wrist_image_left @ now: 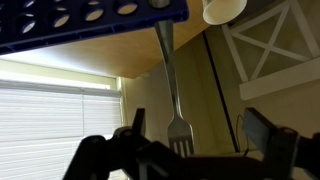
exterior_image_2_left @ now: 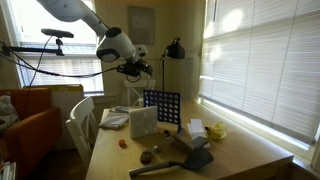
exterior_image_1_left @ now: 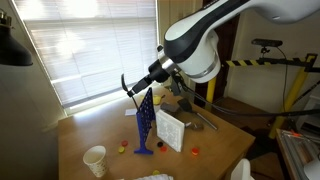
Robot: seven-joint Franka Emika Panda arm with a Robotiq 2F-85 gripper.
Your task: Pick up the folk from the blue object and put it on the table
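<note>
The fork's tine head is between the gripper's fingers, but not yet far enough in, so the gripper needs to move about 3 cm outward and about 1 cm down before it closes.
The fork stands out from the blue grid panel, its tines pointing at the wrist camera. My gripper is open, one finger on each side of the fork's tine end and neither touching it. In both exterior views the gripper hovers just above the top edge of the upright blue panel, which stands on the wooden table. The fork is thin but can be made out in those views, running from the gripper down to the top of the panel.
A white box stands beside the panel. A white cup, a grey tool, small coloured discs and a yellow item lie on the table. Window blinds are close by.
</note>
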